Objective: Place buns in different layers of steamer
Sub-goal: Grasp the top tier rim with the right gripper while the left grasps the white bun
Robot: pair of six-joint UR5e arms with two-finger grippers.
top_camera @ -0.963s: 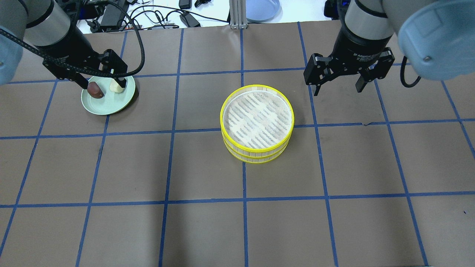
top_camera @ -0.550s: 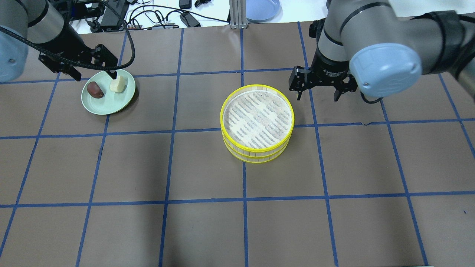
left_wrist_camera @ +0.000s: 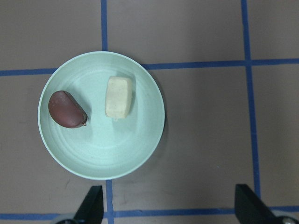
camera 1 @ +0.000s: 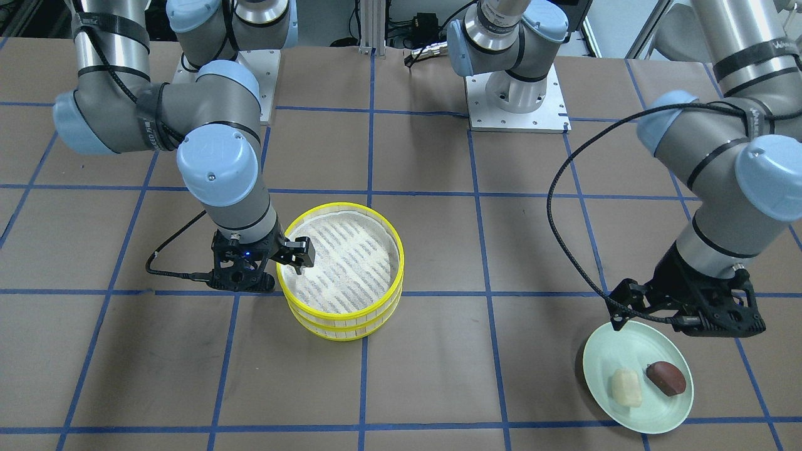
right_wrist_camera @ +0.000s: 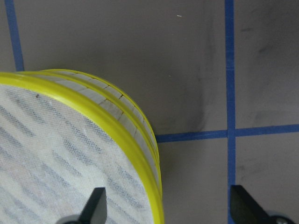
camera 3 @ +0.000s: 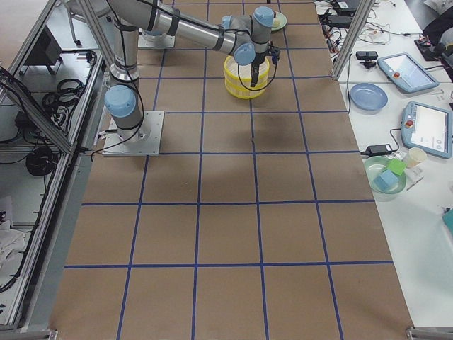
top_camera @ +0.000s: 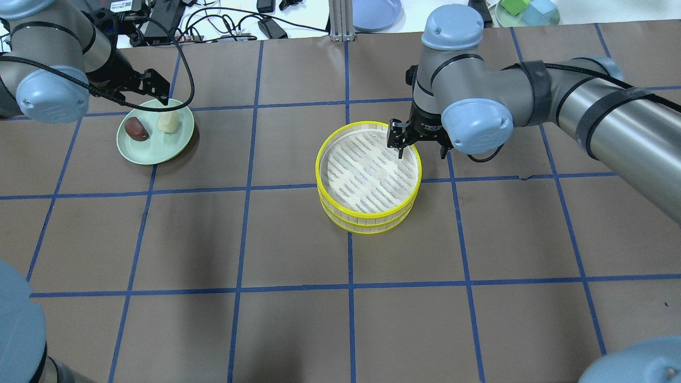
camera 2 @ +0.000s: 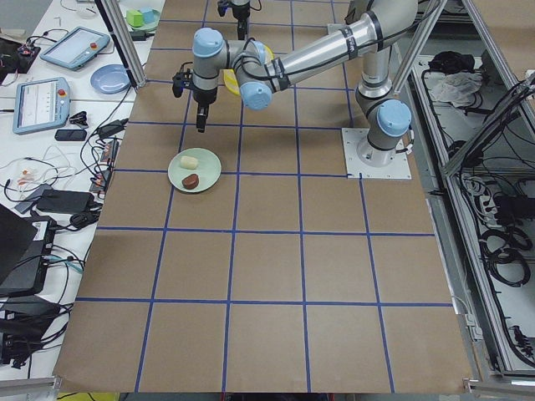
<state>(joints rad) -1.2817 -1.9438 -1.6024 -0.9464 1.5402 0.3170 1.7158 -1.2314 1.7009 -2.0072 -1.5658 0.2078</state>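
Note:
The top tray needs to be grabbed next by its yellow rim (right_wrist_camera: pixel 150 182) with my right gripper, to open up the lower layer (right_wrist_camera: pixel 140 121) for buns.
Two steamer layers are stacked mid-table, the top tray (top_camera: pixel 319 159) on the lower tray (top_camera: pixel 367 226); both look bare inside. My right gripper (top_camera: pixel 420 151) is open and low, straddling the top tray's far-right rim (right_wrist_camera: pixel 140 154), with one finger over the cloth floor and one outside. It also shows in the front view (camera 1: pixel 276 275). The cream bun (top_camera: pixel 169 122) and the brown bun (top_camera: pixel 136 128) lie side by side on the pale green plate (top_camera: pixel 151 149). My left gripper (left_wrist_camera: pixel 169 207) is open and empty, above the plate's edge, clear of both buns (left_wrist_camera: pixel 117 96).
Blue tape lines grid the brown table. Beyond its far edge are cables (top_camera: pixel 213 24), a metal post (top_camera: pixel 338 21), a blue plate (top_camera: pixel 375 13) and a green dish with blocks (top_camera: pixel 524 10). The right arm's wrist (top_camera: pixel 476 125) hangs beside the steamer.
My right arm has swung left and down, from open table to the steamer's rim. My left gripper has risen and drawn back from the buns. Both stay open.

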